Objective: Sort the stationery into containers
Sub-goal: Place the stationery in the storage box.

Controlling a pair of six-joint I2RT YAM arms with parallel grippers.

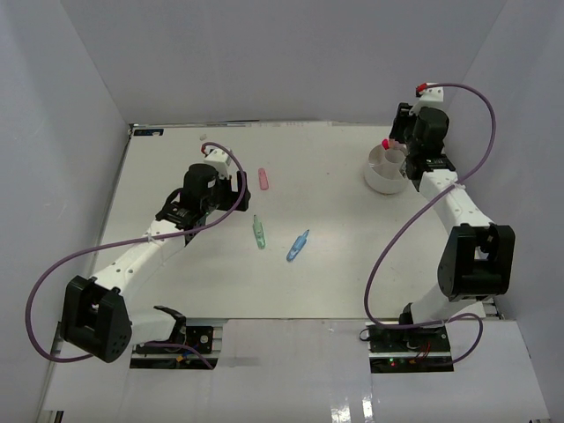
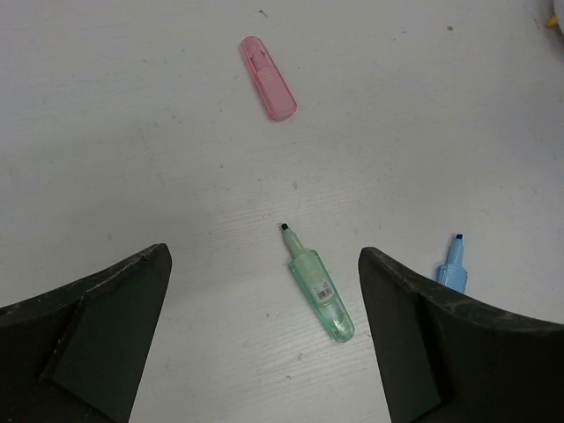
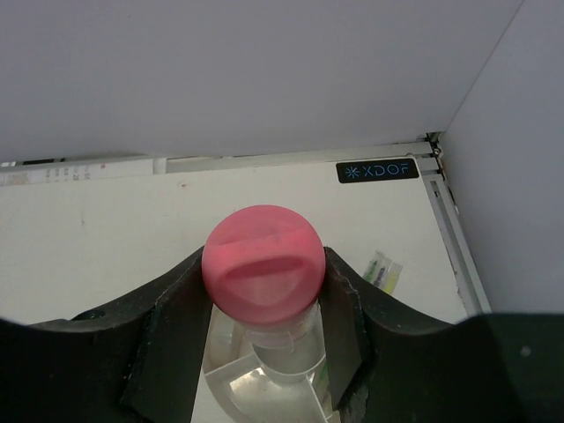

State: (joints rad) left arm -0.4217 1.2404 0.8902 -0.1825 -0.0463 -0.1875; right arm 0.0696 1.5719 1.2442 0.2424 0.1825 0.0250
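Observation:
The glue stick's lower end (image 3: 269,337) hangs above the white tub's middle cup, so the right gripper needs to bring the glue stick down before letting go of it.
My right gripper (image 3: 264,275) is shut on the pink cap of a clear-bodied glue stick (image 3: 263,260). It holds the stick upright over the round white tub (image 3: 231,377), with the lower end above the tub's middle cup. In the top view the tub (image 1: 377,179) is at the back right, under that gripper (image 1: 394,146). A green pen (image 1: 258,232), a blue pen (image 1: 298,246) and a pink item (image 1: 263,179) lie mid-table. My left gripper (image 2: 264,256) is open and empty above the table. The green pen (image 2: 317,286) lies between its fingers, the pink item (image 2: 268,77) is ahead, and the blue pen (image 2: 453,267) is beside the right finger.
White walls enclose the table on three sides. A few clear pens, green and yellow among them, stand in the tub, sticking up past its rim. A black label (image 3: 377,170) sits at the back edge.

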